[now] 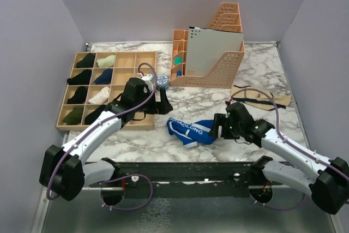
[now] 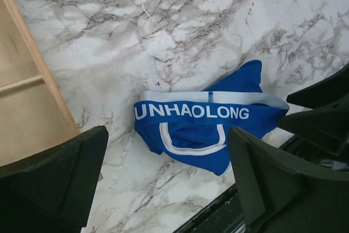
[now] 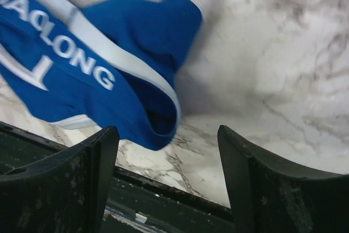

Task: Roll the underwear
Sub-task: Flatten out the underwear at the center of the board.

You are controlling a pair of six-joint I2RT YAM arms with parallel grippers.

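Note:
I next need my right gripper to grab the underwear's waistband end (image 1: 211,135) (image 3: 166,131) beside it and leave the opposite end for my left gripper, to spread the underwear for rolling.
Blue underwear (image 1: 191,131) with a white lettered waistband lies crumpled on the marble table near its front edge. It shows in the left wrist view (image 2: 204,121) and in the right wrist view (image 3: 103,69). My left gripper (image 1: 162,105) is open and empty, above the table just left and behind the underwear. My right gripper (image 1: 218,126) is open and empty, right beside the underwear's right end, its jaws apart and holding nothing.
A wooden divided tray (image 1: 136,61) with rolled garments stands at the back left. An orange file holder (image 1: 218,69) with a grey sheet stands at the back centre. A small blue round object (image 1: 162,82) and a tan and dark item (image 1: 262,99) lie nearby.

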